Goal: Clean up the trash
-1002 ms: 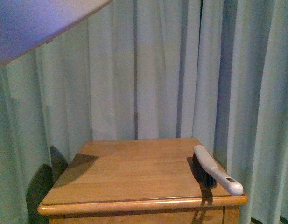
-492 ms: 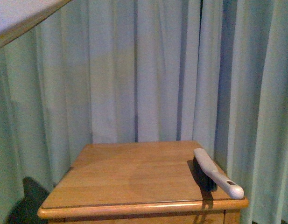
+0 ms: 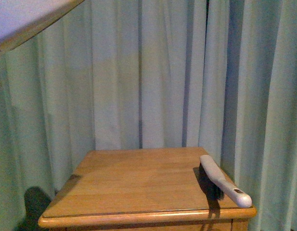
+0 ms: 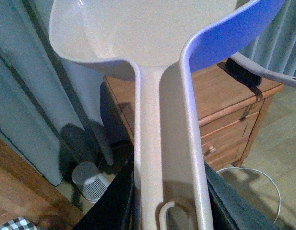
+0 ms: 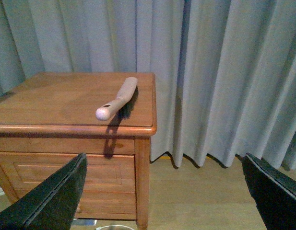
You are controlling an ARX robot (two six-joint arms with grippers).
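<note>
My right gripper should grab the brush by its pale handle point(image 3: 234, 192) next. The brush's bristles then stay free, so it can sweep trash into the dustpan.
No trash shows in any view. My left gripper point(image 4: 171, 201) is shut on the handle of the pinkish-beige dustpan point(image 4: 152, 28), whose scoop is held up in the air beside the wooden nightstand point(image 4: 219, 91); the scoop looks empty. In the front view only an edge of the dustpan point(image 3: 23, 19) crosses the upper left corner. My right gripper point(image 5: 162, 191) hangs open with nothing between its fingers, low in front of the nightstand's right corner point(image 5: 143, 129).
A hand brush point(image 3: 224, 180) with a pale handle and dark bristles lies along the nightstand's right edge point(image 5: 118, 98). Grey curtains point(image 3: 162, 72) hang behind. On the floor stand a small white cylinder point(image 4: 92, 179) and a white cable loop point(image 4: 267, 177).
The dustpan has drawn back toward the upper left of the front view, and its shadow has shrunk to the nightstand top's left edge. The brush has not moved.
</note>
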